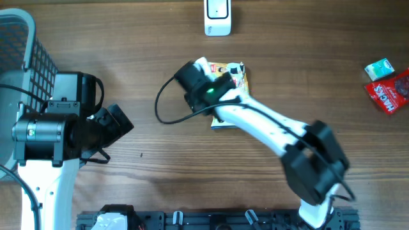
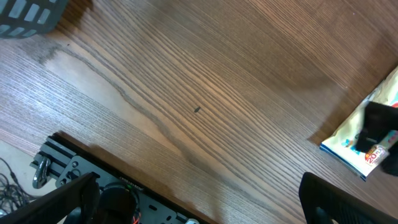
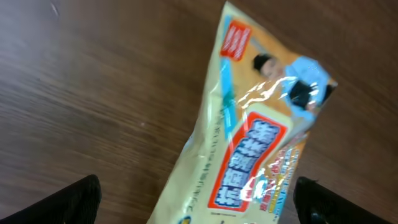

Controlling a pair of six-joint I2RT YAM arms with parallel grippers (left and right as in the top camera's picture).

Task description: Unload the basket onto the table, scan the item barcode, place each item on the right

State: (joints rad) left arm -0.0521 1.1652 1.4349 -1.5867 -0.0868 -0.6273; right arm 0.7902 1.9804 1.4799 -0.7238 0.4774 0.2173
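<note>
I should next pick up the yellow snack packet with my right gripper by its pale long side (image 3: 194,162). Then its hidden side can be turned up for barcode scanning.
The item, a yellow snack packet (image 1: 235,75) with red and blue print, lies flat on the wooden table near the centre. My right gripper (image 1: 195,76) hovers over its near part, open. In the right wrist view the packet (image 3: 249,143) fills the space between the two black fingertips (image 3: 84,199), which stand wide apart and touch nothing. No barcode shows on the face that is up. My left gripper (image 1: 118,124) rests at the left, open and empty (image 2: 199,208). Its camera catches the packet's corner (image 2: 348,140) at the right edge.
A white scanner (image 1: 217,18) stands at the table's far edge, just beyond the packet. A green carton (image 1: 379,68) and a red packet (image 1: 391,92) lie at the far right. A grey mesh basket (image 1: 22,51) sits at the far left behind the left arm.
</note>
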